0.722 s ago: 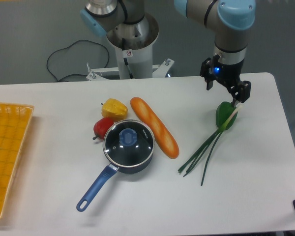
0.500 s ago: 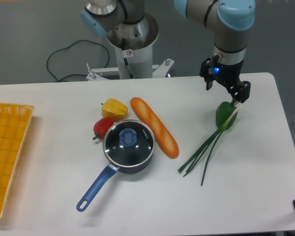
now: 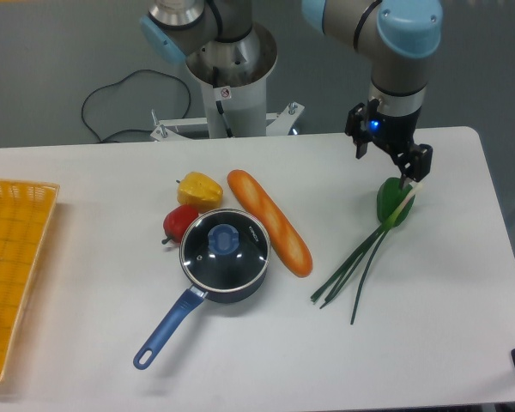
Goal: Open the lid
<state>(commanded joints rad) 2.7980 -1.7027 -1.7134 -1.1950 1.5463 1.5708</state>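
My gripper needs to grab the lid by its raised blue knob (image 3: 224,239) next, because the glass disc (image 3: 226,268) lies flat and wide across the saucepan. That will let it open the lid.
The lid (image 3: 224,245), a clear glass disc with a metal rim and a blue knob, sits flat on the dark blue saucepan (image 3: 226,283) near the table's middle. The pan's long blue handle points to the front left. My gripper (image 3: 392,160) hangs far off to the right, at the back of the table, just above a green pepper (image 3: 391,204). Its fingers stand apart, open, with nothing between them.
A baguette (image 3: 269,221) lies just right of the pan, with a yellow pepper (image 3: 199,188) and a red pepper (image 3: 179,222) behind and left of it. Green onion stalks (image 3: 354,264) trail from the green pepper. A yellow basket (image 3: 14,257) is at the left edge.
The gripper has shifted slightly left, still just above the green pepper. The lid and pan have not moved.
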